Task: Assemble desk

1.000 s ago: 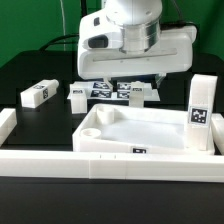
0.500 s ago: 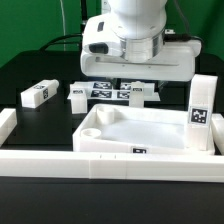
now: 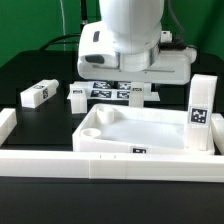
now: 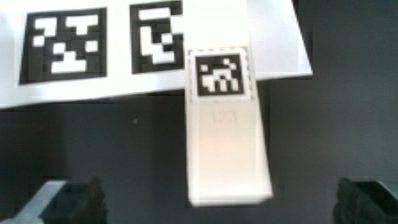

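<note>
I need to lower my gripper about 3 cm before closing on the white leg behind the desk top, because it hangs just above the leg in the exterior view and would miss now.
The desk top (image 3: 140, 132), a white rimmed tray, lies at the front centre of the exterior view. One white leg (image 3: 201, 112) stands upright in its corner on the exterior view's right. Loose legs lie behind it: one (image 3: 37, 93), another (image 3: 77, 95), and a third (image 3: 141, 93). The arm's white hand (image 3: 130, 55) hangs above the third leg, and its fingers are mostly hidden. In the wrist view the gripper (image 4: 222, 208) is open. Its dark fingertips (image 4: 71, 200) stand well apart on either side of a tagged white leg (image 4: 228, 135), not touching it.
The marker board (image 3: 108, 90) lies flat behind the desk top, among the loose legs; it also shows in the wrist view (image 4: 107, 50). Long white border rails run along the front (image 3: 100, 162) and at the exterior view's left (image 3: 6, 122). The table surface is black.
The arm has shifted slightly toward the exterior view's left and come nearer the camera above the loose legs. The desk parts have not moved.
</note>
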